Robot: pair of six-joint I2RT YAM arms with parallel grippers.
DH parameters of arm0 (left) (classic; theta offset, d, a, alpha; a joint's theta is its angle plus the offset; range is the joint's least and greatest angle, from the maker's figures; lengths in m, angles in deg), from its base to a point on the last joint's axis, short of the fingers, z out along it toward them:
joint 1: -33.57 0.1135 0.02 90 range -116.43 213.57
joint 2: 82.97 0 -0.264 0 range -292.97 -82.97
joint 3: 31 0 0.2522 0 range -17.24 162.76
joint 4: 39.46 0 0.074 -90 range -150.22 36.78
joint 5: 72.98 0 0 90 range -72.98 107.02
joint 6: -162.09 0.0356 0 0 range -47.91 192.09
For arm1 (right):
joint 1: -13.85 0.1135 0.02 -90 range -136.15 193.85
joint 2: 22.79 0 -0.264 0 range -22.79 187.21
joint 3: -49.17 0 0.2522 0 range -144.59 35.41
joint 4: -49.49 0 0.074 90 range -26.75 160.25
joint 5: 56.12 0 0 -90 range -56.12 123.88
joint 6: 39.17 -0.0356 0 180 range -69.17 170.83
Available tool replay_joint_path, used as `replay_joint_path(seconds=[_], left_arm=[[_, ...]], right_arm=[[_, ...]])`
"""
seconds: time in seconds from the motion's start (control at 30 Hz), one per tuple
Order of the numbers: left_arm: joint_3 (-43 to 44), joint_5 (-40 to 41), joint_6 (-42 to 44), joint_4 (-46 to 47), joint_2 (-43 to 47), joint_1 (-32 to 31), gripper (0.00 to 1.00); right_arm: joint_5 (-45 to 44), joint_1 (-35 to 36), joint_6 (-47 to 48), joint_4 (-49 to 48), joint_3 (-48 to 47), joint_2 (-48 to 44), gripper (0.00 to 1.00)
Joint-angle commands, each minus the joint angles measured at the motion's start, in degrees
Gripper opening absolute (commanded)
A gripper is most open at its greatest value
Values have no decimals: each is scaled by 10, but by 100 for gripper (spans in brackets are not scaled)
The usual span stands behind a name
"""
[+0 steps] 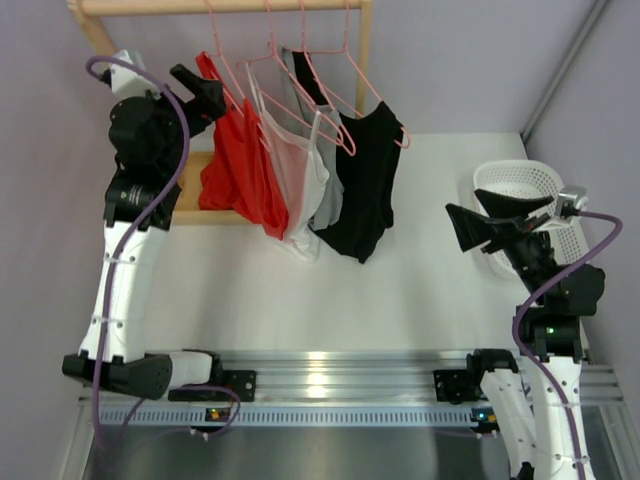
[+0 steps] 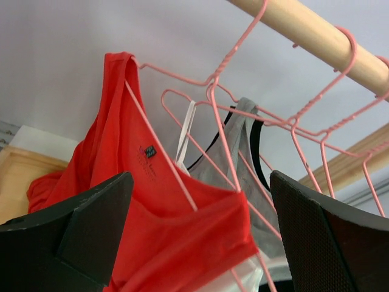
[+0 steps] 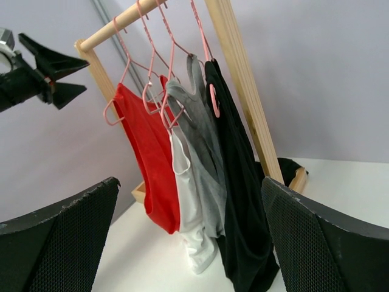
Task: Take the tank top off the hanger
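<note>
My left gripper reaches the red top's hanger next and grabs its twisted neck below the hook (image 1: pixel 217 42) (image 2: pixel 225 62), which leaves the tank top free to remove.
Four tank tops hang on pink wire hangers (image 1: pixel 340 110) from a wooden rail (image 1: pixel 220 6): red (image 1: pixel 240 165), white (image 1: pixel 300 175), grey (image 1: pixel 328 205) and black (image 1: pixel 365 190). My left gripper (image 1: pixel 200 92) is raised beside the red top's left strap, open and holding nothing. In the left wrist view the red top (image 2: pixel 134 182) and its hanger (image 2: pixel 209 85) sit between the spread fingers of my left gripper (image 2: pixel 200 201), without clear contact. My right gripper (image 1: pixel 480 225) is open and empty at the right, well away from the rack. It faces the tops (image 3: pixel 149 164).
A white basket (image 1: pixel 520 180) stands at the right behind my right gripper. The wooden rack has an upright post (image 3: pixel 243 91) and a base frame (image 1: pixel 195 190) on the table. Some black cloth (image 3: pixel 289 165) lies by the base. Walls close in behind and at the right.
</note>
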Motion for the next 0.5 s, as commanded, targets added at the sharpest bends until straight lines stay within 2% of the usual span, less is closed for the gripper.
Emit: replay_joint_path(seconds=[0.0,0.2,0.47], left_arm=[[86,18,27,17,-53,-6,98],[213,24,104,18,-172,-7,98],[292,37,104,18,-256,-9,98]], right_arm=[[10,6,14,18,-10,5,99],[19,6,28,23,-11,0,99],[18,6,47,45,-31,6,99]])
